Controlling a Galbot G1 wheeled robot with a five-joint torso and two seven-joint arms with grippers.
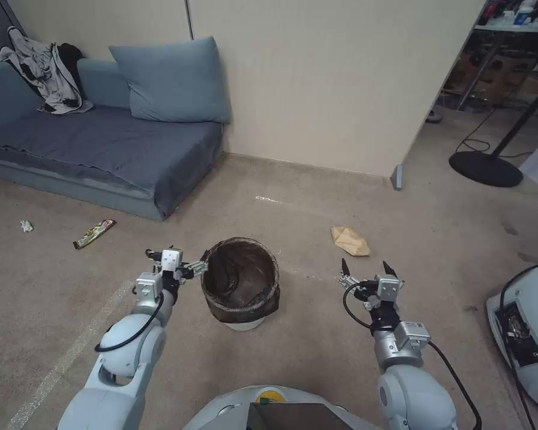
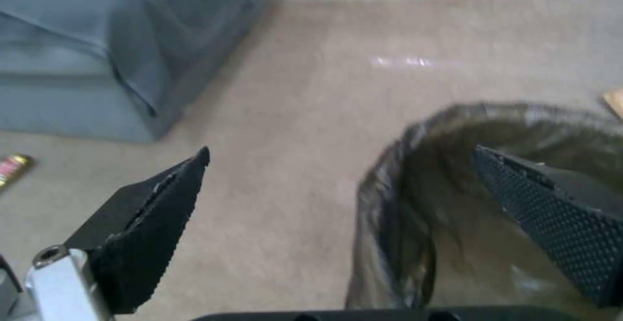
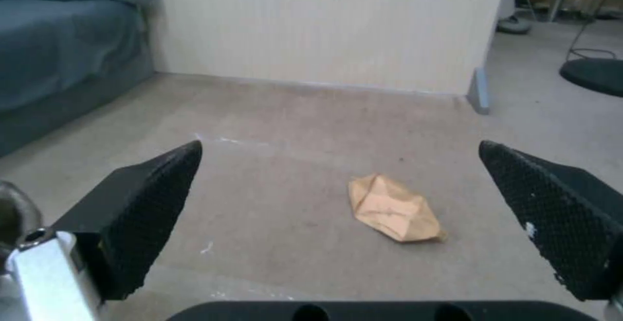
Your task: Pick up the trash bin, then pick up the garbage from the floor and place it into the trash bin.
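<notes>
The bin's round body (image 1: 241, 279) is far wider than the left gripper's open fingers. The robot will next grab the bin with its left gripper by its thin, bag-covered rim (image 1: 207, 275).
The trash bin (image 1: 240, 286) stands upright on the carpet in front of me, white with a dark bag (image 2: 402, 199) folded over its rim. My left gripper (image 1: 198, 267) is open at the bin's left rim. In the left wrist view the gripper (image 2: 342, 151) straddles that rim, one finger (image 2: 149, 223) outside and the other over the bin's mouth. My right gripper (image 1: 366, 266) hangs open and holds nothing, just short of a crumpled tan paper bag (image 1: 349, 240) (image 3: 393, 211). More garbage lies far left: a red-green wrapper (image 1: 94, 233) and a white paper wad (image 1: 26, 226).
A blue sofa (image 1: 101, 143) with a cushion and grey clothes (image 1: 42, 71) fills the back left. A beige partition ends at a corner (image 1: 397, 177). A black stand base (image 1: 486, 168) sits at the back right, and a white machine (image 1: 523, 334) with cables is at the right.
</notes>
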